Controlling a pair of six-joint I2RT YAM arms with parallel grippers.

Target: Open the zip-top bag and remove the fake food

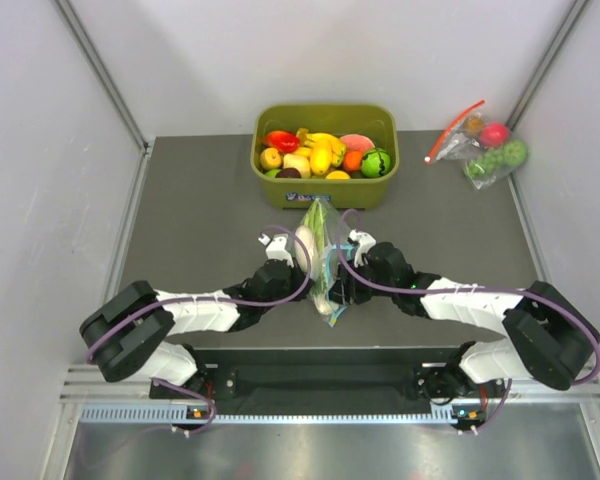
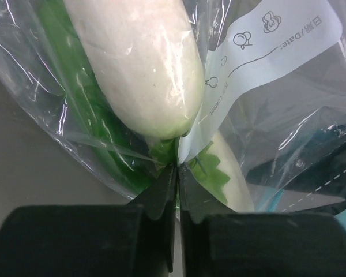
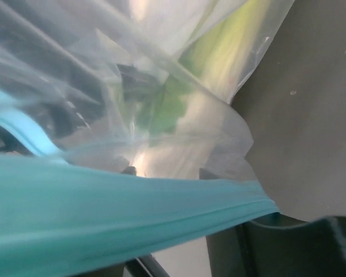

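Note:
My right gripper will grab the leek by its pale end nearest the zip strip, then remove it lengthwise through the bag's opening.
The zip-top bag (image 1: 321, 250) lies on the dark table between my two grippers, its blue-green zip strip toward the arms. In the left wrist view its white label patch (image 2: 265, 52) shows, with the white radish (image 2: 144, 63) and the leek with green leaves (image 2: 222, 173) inside. My left gripper (image 2: 177, 165) is shut on a fold of the bag's film below the radish. In the right wrist view the zip strip (image 3: 104, 213) crosses close in front of my right gripper (image 3: 170, 173). Its fingers stand apart behind the strip, with bag film between them.
An olive-green bin (image 1: 325, 190) of red, yellow and orange toy fruits stands just behind the bag. A second clear bag with a red zip strip (image 1: 480, 145) lies at the back right. White walls close in both sides.

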